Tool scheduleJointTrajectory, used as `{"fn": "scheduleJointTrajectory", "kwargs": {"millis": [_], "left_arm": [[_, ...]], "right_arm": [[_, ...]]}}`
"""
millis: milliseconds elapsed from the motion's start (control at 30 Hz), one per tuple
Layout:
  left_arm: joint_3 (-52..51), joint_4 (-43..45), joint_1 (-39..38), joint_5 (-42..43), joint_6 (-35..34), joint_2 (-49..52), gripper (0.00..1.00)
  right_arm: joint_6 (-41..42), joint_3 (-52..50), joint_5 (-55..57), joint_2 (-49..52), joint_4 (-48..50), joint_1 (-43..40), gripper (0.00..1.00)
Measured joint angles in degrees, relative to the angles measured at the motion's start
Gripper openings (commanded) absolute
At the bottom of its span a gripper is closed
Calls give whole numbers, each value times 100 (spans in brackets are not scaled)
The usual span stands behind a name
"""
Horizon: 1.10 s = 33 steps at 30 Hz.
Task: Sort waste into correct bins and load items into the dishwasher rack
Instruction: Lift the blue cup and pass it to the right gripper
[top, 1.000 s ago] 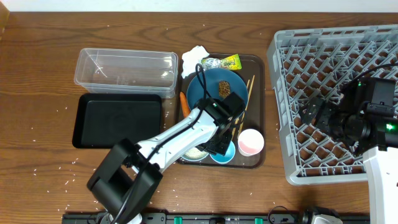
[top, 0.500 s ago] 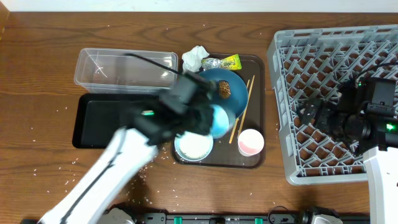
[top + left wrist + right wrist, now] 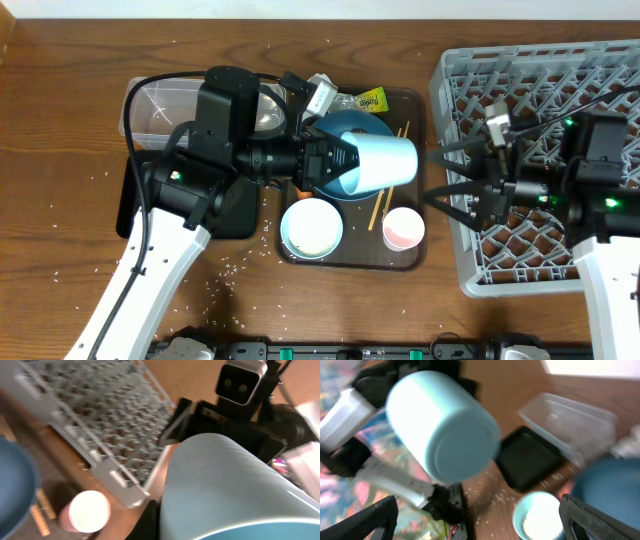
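Note:
The right gripper grabs the small blue cup across its base end (image 3: 405, 162) (image 3: 462, 444) next, which leaves the cup's opening free to load rim-first into the rack.
My left gripper (image 3: 340, 165) is shut on the small blue cup (image 3: 378, 162). It holds the cup on its side above the brown tray, base pointing right. The cup fills the left wrist view (image 3: 230, 485) and shows in the right wrist view (image 3: 442, 425). My right gripper (image 3: 447, 176) is open, with its fingers spread just right of the cup's base and not touching it. The dark-blue plate (image 3: 322, 135), white bowl (image 3: 312, 228), pink cup (image 3: 403, 228) and chopsticks (image 3: 384, 205) are on the tray. The tissue (image 3: 318, 92) and foil wrapper (image 3: 368, 100) lie at its far edge. The food lump is hidden, and only an end of the carrot shows.
The grey dishwasher rack (image 3: 600, 270) stands at the right. The clear tub (image 3: 165, 105) and black tray (image 3: 132, 200) lie at the left, partly under my left arm. The brown serving tray (image 3: 415, 120) sits in the middle. Rice grains (image 3: 235, 265) are scattered on the table.
My left gripper has lifted the blue cup off the tray and turned it sideways toward the right. My right gripper has moved left from over the rack and faces the cup, open.

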Motion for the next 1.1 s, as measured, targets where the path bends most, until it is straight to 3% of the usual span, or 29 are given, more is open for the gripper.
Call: {"fn": "scheduleJointTrajectory", "kwargs": {"millis": [200, 433, 533, 600, 633, 700, 767, 833, 933, 1100], "left_arm": [[0, 2, 0, 374, -35, 2, 6], [0, 13, 0, 621, -37, 2, 6], [0, 13, 0, 651, -35, 2, 6], [0, 24, 0, 664, -35, 2, 8], [0, 24, 0, 667, -33, 2, 14], [0, 26, 4, 623, -24, 2, 40], [0, 15, 4, 533, -31, 2, 53], [0, 11, 4, 302, -63, 2, 77], [0, -9, 28, -205, -66, 4, 92], [0, -24, 144, -1043, -120, 9, 93]], "right_arm": [[-107, 0, -417, 0, 951, 686, 89], [173, 0, -297, 0, 1969, 1099, 74], [363, 0, -151, 0, 2186, 1152, 55], [514, 0, -83, 0, 2306, 1161, 52], [595, 0, -52, 0, 2339, 1174, 52], [721, 0, 2, 0, 2400, 1202, 49], [855, 0, 131, 0, 2415, 1222, 47], [1019, 0, 348, 0, 2411, 1198, 46], [1198, 0, 557, -15, 2267, 1038, 46], [1515, 28, 1805, -160, 1202, 240, 44]]}}
